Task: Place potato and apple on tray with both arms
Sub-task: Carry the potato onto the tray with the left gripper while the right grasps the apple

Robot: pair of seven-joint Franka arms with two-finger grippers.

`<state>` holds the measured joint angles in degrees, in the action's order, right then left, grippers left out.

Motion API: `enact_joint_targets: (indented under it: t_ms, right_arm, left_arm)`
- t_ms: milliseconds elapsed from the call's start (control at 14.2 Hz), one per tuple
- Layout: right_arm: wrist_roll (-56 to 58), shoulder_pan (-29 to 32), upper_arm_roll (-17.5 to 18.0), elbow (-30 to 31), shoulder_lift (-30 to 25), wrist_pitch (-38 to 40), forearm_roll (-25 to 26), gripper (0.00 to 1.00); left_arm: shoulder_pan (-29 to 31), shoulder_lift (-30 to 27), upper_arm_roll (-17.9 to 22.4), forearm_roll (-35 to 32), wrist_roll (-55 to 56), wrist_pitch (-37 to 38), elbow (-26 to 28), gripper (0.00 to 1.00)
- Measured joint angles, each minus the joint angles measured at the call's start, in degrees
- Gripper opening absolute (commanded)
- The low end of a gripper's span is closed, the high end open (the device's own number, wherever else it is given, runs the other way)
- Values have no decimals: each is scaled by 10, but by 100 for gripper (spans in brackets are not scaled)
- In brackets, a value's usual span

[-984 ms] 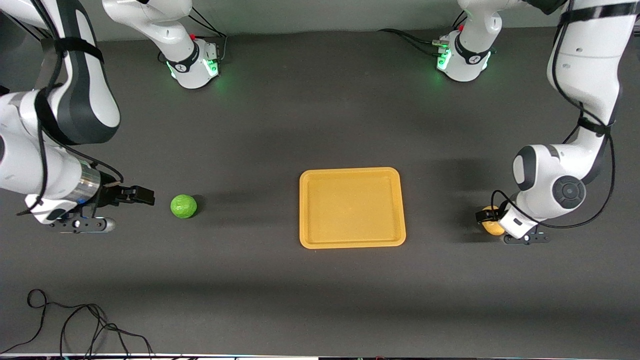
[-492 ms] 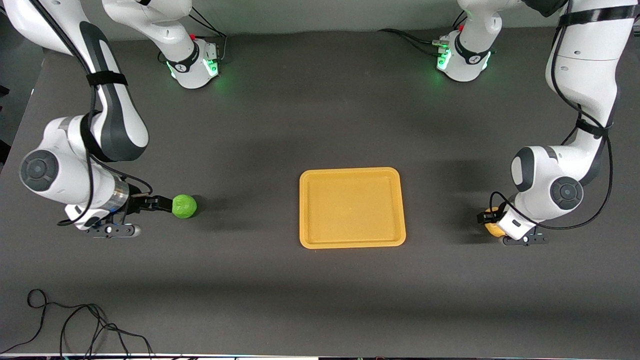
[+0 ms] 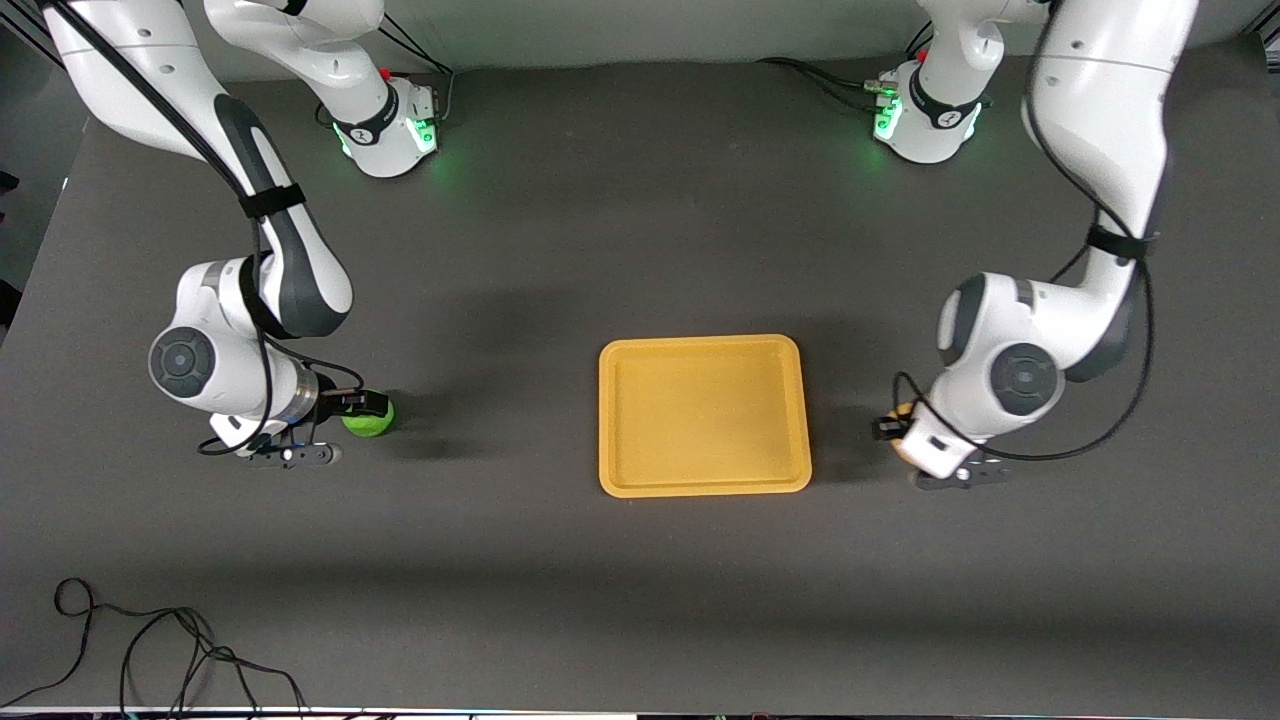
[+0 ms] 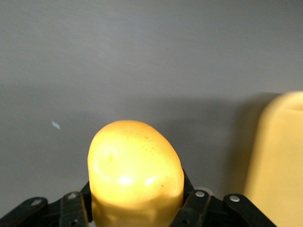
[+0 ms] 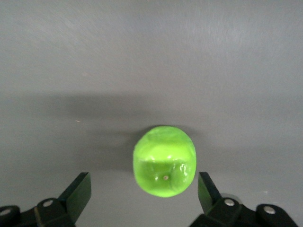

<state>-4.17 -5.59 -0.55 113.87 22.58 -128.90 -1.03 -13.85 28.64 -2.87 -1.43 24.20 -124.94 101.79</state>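
The right gripper's fingers stop short of the green apple's middle and would miss if they closed now, so the right gripper should first lower about 5 cm, then close on the apple.
The green apple rests on the dark table toward the right arm's end. My right gripper is low at it and open. In the right wrist view the apple sits between the spread fingers, touching neither; the gripper's middle is just short of it. My left gripper is shut on the yellow-orange potato and holds it just above the table beside the orange-yellow tray, toward the left arm's end. The left wrist view shows the potato clamped in the gripper, with the tray's edge close by.
The tray holds nothing. A black cable lies looped at the table's near edge toward the right arm's end. The two green-lit arm bases stand along the edge farthest from the front camera.
My right gripper has moved in to the apple, so its open fingers are now just above it. My left gripper has carried the potato toward the tray.
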Motion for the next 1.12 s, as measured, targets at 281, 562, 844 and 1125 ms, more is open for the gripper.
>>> enact_joint_targets:
  t_ms: [281, 562, 844, 1125]
  right_arm:
    - [0, -2, 0, 7, 29, -25, 23, 98]
    - [0, 0, -2, 8, 43, -28, 32, 80]
    - [-26, 1, -5, 7, 52, -31, 32, 46]
    - [-48, -2, -3, -19, 30, 14, 32, 38]
  left_arm:
    - [-88, 7, 0, 1, 100, 6, -20, 53]
    - [-139, 45, 0, 1, 153, -37, -20, 64]
    - [-145, 57, 1, 0, 155, -45, -20, 100]
    - [-147, 58, 2, 0, 156, -46, -20, 100]
